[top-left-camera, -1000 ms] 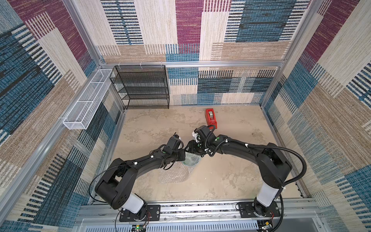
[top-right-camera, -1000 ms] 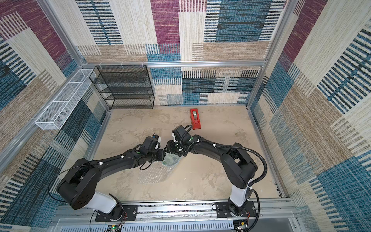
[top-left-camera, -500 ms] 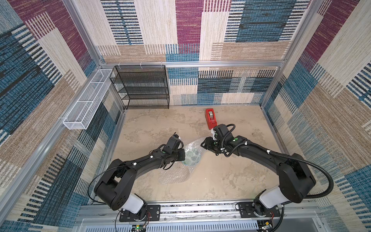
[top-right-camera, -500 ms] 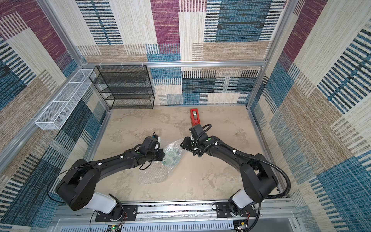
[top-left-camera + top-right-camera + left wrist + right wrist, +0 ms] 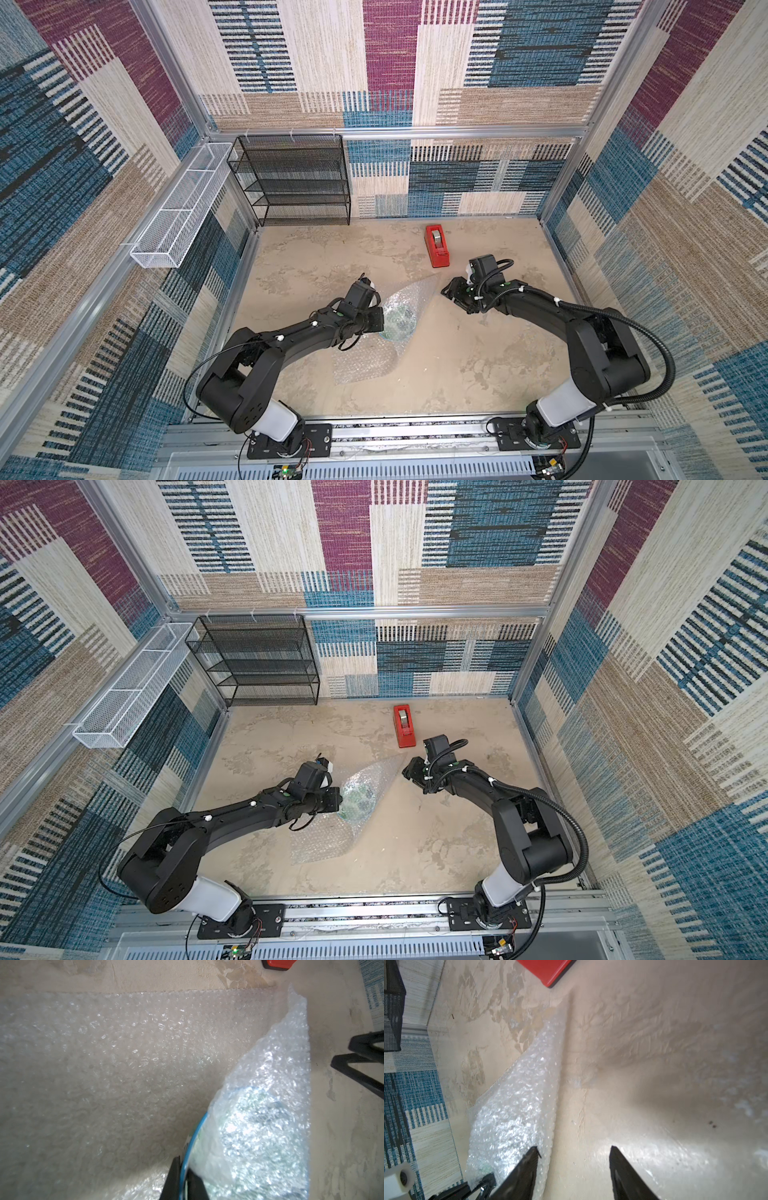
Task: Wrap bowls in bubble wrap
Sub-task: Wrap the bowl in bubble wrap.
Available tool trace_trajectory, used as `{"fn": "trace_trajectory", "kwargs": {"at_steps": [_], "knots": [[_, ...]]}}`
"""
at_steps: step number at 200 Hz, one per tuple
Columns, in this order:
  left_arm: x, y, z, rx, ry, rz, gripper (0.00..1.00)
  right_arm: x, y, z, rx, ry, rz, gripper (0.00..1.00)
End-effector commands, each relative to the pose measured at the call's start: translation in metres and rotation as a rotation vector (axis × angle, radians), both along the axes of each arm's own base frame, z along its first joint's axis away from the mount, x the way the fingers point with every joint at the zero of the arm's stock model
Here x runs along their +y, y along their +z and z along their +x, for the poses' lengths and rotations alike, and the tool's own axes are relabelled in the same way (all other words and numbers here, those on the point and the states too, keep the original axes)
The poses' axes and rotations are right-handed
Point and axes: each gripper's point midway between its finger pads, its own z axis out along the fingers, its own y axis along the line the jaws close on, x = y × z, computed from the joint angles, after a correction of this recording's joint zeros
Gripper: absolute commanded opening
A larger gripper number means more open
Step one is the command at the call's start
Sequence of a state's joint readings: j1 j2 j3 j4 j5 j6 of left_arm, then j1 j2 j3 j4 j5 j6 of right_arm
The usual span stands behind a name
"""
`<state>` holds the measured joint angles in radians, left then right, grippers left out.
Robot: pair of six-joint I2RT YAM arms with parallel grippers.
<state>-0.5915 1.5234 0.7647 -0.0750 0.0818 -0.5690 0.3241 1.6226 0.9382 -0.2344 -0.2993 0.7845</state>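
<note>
My right gripper grabs the bubble wrap (image 5: 411, 293) by its pointed free corner next, to fold the loose end of the bubble wrap over the bowl.
The bowl (image 5: 400, 321) (image 5: 360, 799) lies on the table under a folded flap of bubble wrap (image 5: 411, 293) (image 5: 374, 773), and its green pattern shows through. The rest of the sheet lies flat toward the front (image 5: 365, 361). My left gripper (image 5: 381, 322) (image 5: 338, 802) is at the bowl's left side. In the left wrist view it (image 5: 184, 1169) is shut on the bowl's blue rim (image 5: 194, 1136), with the wrap (image 5: 270, 1084) draped over the bowl. My right gripper (image 5: 445, 291) (image 5: 405, 771) (image 5: 574, 1151) stands open and empty, just right of the flap's corner (image 5: 519, 1095).
A red tape dispenser (image 5: 437, 246) (image 5: 405, 726) (image 5: 548, 970) sits behind the right gripper. A black mesh shelf rack (image 5: 297, 183) stands at the back left. A white wire basket (image 5: 178, 212) hangs on the left wall.
The right gripper has drawn back to the right, away from the bowl, leaving the flap of wrap lying over it. The left gripper has stayed still, holding the rim.
</note>
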Motion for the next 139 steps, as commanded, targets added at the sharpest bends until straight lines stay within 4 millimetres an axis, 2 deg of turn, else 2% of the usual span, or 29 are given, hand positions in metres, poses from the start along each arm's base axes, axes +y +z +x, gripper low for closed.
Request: {"fn": "trace_trajectory", "kwargs": {"at_steps": [1, 65, 99, 139], "knots": [[0.009, -0.005, -0.004, 0.013, 0.019, 0.041, 0.08, 0.017, 0.012, 0.022, -0.062, 0.054, 0.099, 0.59], [0.009, -0.009, -0.004, 0.015, -0.011, 0.069, 0.04, 0.026, -0.004, 0.063, -0.021, 0.019, 0.197, 0.57], [0.007, -0.007, -0.002, 0.009, -0.022, 0.071, 0.04, 0.025, -0.017, 0.073, 0.015, -0.003, 0.19, 0.56], [0.007, -0.01, -0.004, 0.014, -0.035, 0.081, 0.03, 0.014, -0.032, 0.083, 0.035, -0.053, 0.182, 0.53]]}}
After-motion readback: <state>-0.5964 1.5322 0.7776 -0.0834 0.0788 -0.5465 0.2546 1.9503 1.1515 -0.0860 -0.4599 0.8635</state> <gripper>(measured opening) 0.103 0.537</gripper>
